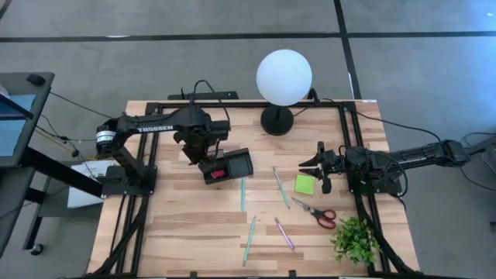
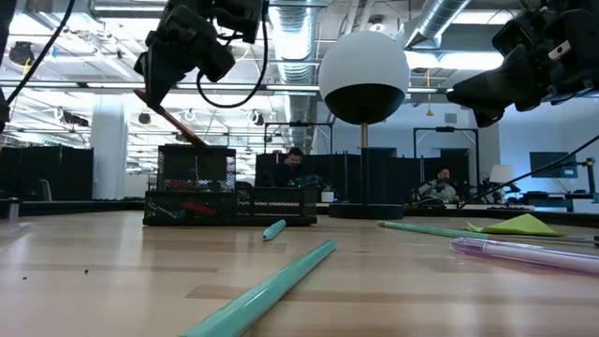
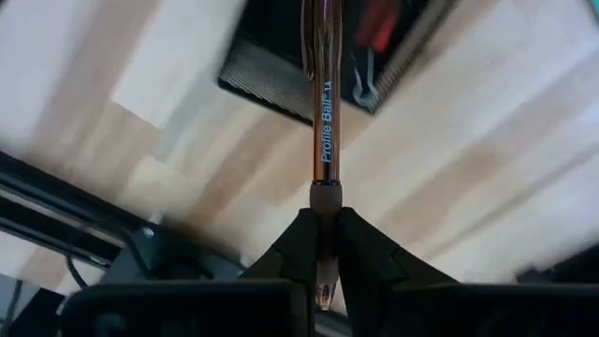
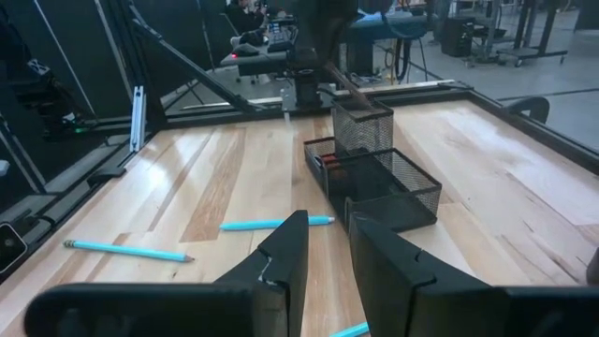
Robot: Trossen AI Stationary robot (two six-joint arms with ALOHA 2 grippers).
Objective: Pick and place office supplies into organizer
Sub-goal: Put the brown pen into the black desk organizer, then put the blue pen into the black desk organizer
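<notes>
The brown pen's lower end (image 3: 325,297) is at the top of the mesh cup (image 3: 279,37), but it's too early to let go. My left gripper should lower the brown pen about 2 cm before it lets go.
My left gripper (image 1: 191,149) hangs over the table's far left, shut on a brown pen (image 2: 175,120) that slants down toward the tall mesh cup of the black organizer (image 1: 229,165). The organizer (image 2: 230,197) stands on the wood with a red item (image 1: 218,173) in one tray. Teal pens (image 1: 242,194) (image 1: 280,187) (image 1: 249,239), a pink pen (image 1: 284,233), red-handled scissors (image 1: 315,211) and a lime sticky pad (image 1: 304,184) lie flat on the table. My right gripper (image 1: 313,167) waits at the right, open, holding nothing. My left gripper pinches the brown pen between its two fingers at the pen's dark grip section (image 3: 325,200). The fingers come from above, slanting, and the pen runs on beyond the fingertips roughly in line with them. The pen is lifted clear, its lower tip (image 2: 200,141) by the cup's rim.
A white globe lamp (image 1: 284,78) stands on its black base at the far middle. A green plant (image 1: 355,239) sits at the near right corner. Black frame rails (image 1: 347,147) run along the table's sides. Bare wood lies at the near left (image 1: 170,232).
</notes>
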